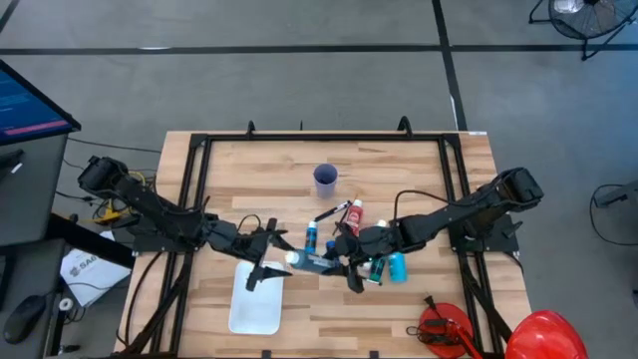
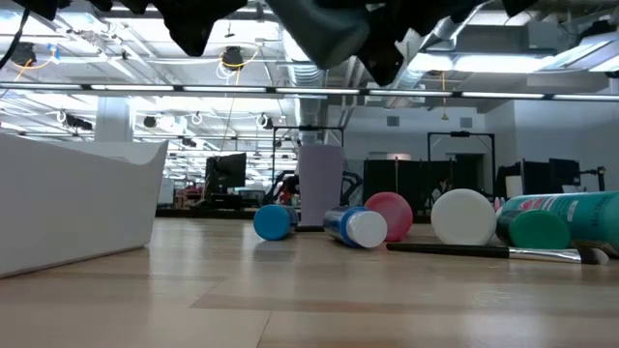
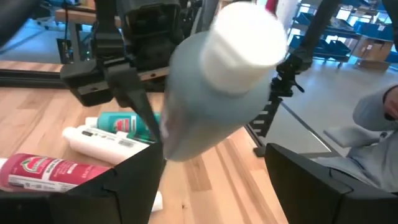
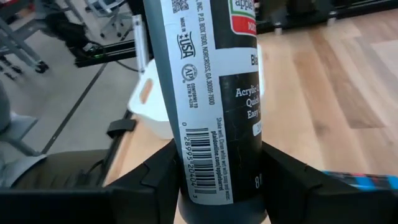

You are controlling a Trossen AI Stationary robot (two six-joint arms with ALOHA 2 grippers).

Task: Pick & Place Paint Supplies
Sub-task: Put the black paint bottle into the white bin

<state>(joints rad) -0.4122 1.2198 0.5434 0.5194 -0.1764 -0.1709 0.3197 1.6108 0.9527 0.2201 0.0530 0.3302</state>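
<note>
My left gripper's fingers are short of the grey bottle's body (image 1: 312,261) (image 3: 202,106), which lies beyond them, so my left gripper needs to move about 5 cm outward, toward the bottle, before closing on it.
A dark grey paint bottle (image 1: 314,262) with a white cap (image 3: 245,40) and a white label is held off the table between the two grippers. My right gripper (image 1: 339,261) is shut on it. My left gripper (image 1: 282,257) is open, its fingers on either side of the cap end (image 3: 211,180). Whether they touch the bottle, I cannot tell. Other bottles lie on their sides on the table: blue (image 1: 312,237), red (image 1: 355,213), teal (image 1: 397,265) and white (image 3: 102,142). A dark brush (image 2: 484,250) lies in front of them. My right gripper pinches the dark bottle near its base end (image 4: 217,180) between its two fingers (image 4: 155,180), which lie across the bottle. It comes level from the table's right. The bottle is lifted clear and lies about level, with its cap pointing toward the left gripper.
A white tray (image 1: 257,299) sits on the table just near of the left gripper. A blue cup (image 1: 325,178) stands toward the far edge. A red helmet-like thing (image 1: 546,334) and a red tool (image 1: 444,327) are at the near right corner. A person's sleeve (image 3: 379,118) shows beyond the table.
</note>
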